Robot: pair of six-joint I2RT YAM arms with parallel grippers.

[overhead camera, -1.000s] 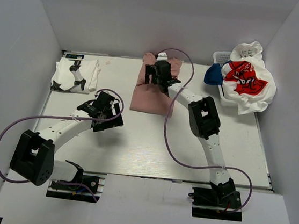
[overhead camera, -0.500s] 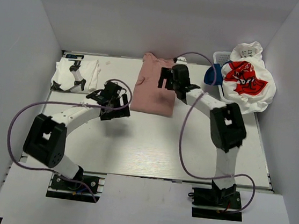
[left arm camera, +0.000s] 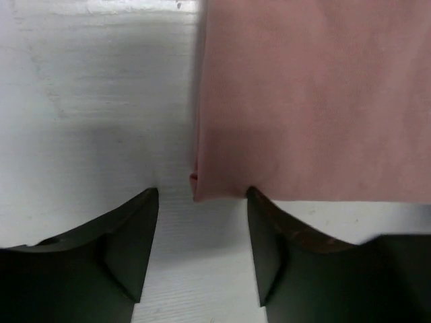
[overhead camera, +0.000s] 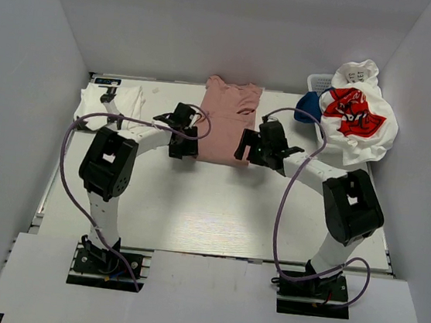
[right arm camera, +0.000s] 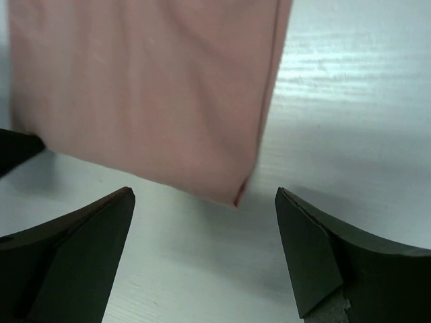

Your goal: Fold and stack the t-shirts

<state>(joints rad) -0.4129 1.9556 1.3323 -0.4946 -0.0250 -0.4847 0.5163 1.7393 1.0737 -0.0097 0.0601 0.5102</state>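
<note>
My right gripper grabs the dusty-pink t-shirt's near corner (overhead camera: 246, 165) (right arm camera: 231, 194) next, opposite the t-shirt's corner at my left gripper, to fold the t-shirt's near edge over evenly.
A dusty-pink t-shirt (overhead camera: 226, 120) lies flat at the back middle of the table, folded into a long strip. My left gripper (overhead camera: 188, 151) sits at its near-left corner, jaws open. That corner (left arm camera: 202, 192) lies between the fingertips (left arm camera: 138, 229), unpinched. At the near-right corner is my right gripper (overhead camera: 241, 152), wide open. The corner (right arm camera: 237, 195) lies between its fingers (right arm camera: 313, 249) without touching them. A folded white t-shirt (overhead camera: 110, 106) lies at the back left. A white t-shirt with red graphic (overhead camera: 355, 115) and a navy one (overhead camera: 309, 107) are heaped on the basket.
The white slotted basket (overhead camera: 316, 83) stands at the back right, mostly covered by the heaped shirts. Purple cables loop from both arms over the table. White walls close in the left, right and back sides.
Both arms swung to the pink shirt's near corners. The right gripper drew back from the shirt's far end, leaving it laid out flat. The left jaws have narrowed.
</note>
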